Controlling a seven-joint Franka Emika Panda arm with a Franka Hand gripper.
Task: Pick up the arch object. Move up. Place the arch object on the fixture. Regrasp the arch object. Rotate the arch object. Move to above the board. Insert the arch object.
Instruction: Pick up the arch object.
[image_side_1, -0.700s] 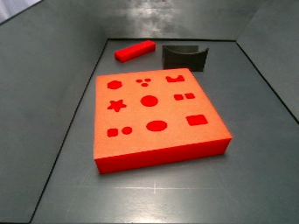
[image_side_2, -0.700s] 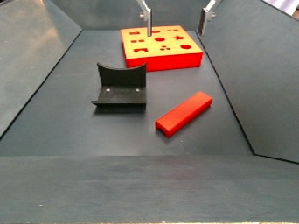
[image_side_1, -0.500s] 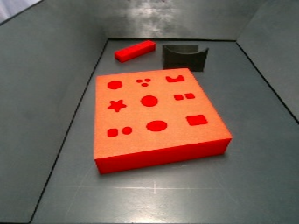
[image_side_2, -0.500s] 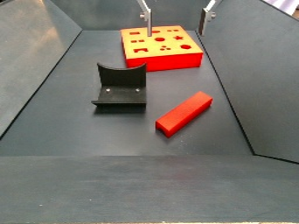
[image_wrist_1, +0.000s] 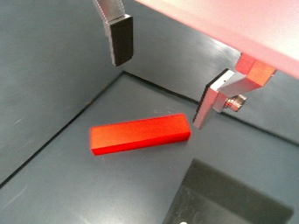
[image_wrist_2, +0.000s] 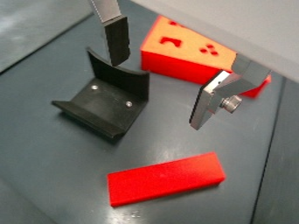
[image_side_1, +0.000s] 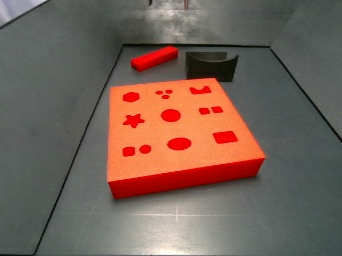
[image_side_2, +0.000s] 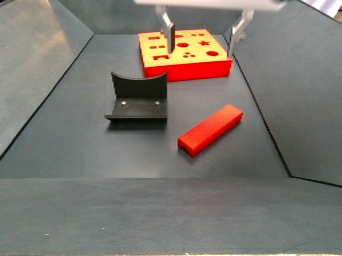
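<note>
I should next pick up the red bar by its end (image_side_1: 170, 52) (image_wrist_1: 176, 128) with my gripper, so that I can set the arch object on the fixture.
The arch object, a long bright red bar (image_side_2: 211, 128), lies flat on the dark floor beside the fixture (image_side_2: 136, 100); it also shows in a side view (image_side_1: 154, 57) and in both wrist views (image_wrist_1: 140, 134) (image_wrist_2: 166, 179). The fixture is a dark block with a curved scoop (image_wrist_2: 103, 105) (image_side_1: 211, 63). The board (image_side_2: 185, 55) is orange-red with shaped holes (image_side_1: 181, 125) (image_wrist_2: 193, 57). My gripper (image_side_2: 202, 28) hangs high above the floor, open and empty, with its fingers (image_wrist_1: 121, 39) wide apart (image_wrist_2: 162, 74). The bar lies below it, untouched.
Sloping dark grey walls (image_side_1: 67, 60) enclose the floor on all sides. The board fills much of the floor at one end (image_side_2: 214, 68), and the fixture and bar lie side by side at the other end.
My gripper has come down a little: its pale hand body now shows at the top of a side view. The bar, fixture and board have not moved.
</note>
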